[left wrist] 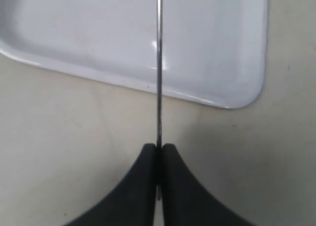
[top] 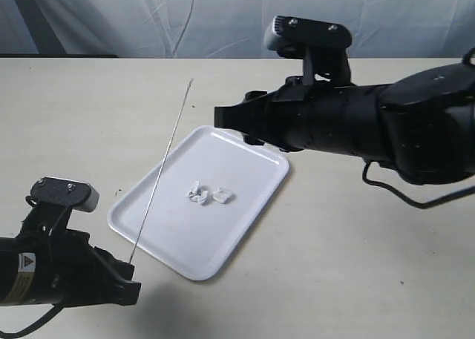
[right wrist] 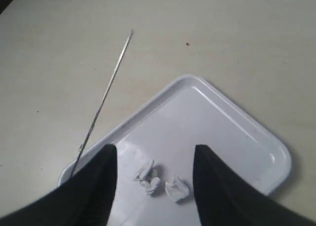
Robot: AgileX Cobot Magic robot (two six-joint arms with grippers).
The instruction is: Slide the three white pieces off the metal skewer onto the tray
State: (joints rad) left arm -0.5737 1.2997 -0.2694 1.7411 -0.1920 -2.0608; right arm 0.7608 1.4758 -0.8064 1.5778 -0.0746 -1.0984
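I should bring the skewer about 3 cm across, farther over the tray, and about 1 cm down before opening my left gripper: the skewer's tip [top: 191, 81] juts up past the tray's far rim [top: 205, 128].
The white tray [top: 245, 168] lies mid-table with three white pieces [top: 208, 195] loose on its floor, two touching and one just beside them; they also show between the right fingers as white pieces [right wrist: 160, 181]. The metal skewer [top: 163, 165] is bare and slants up over the tray's left edge, also seen as the skewer [left wrist: 159, 63] and the skewer [right wrist: 106, 90]. My left gripper [top: 132, 274], left gripper [left wrist: 159, 148], is shut on the skewer's lower end, near the tray's front corner. My right gripper [top: 223, 116], right gripper [right wrist: 154, 154], hovers open above the tray [right wrist: 232, 132], holding nothing.
A beige tabletop [top: 356, 257] surrounds the tray, bare to the right and front. A pale cloth backdrop [top: 148, 20] closes the far edge. The right arm's dark body [top: 386, 124] reaches in from the right above the table. The tray's corner [left wrist: 247, 95] lies just ahead of the left fingers.
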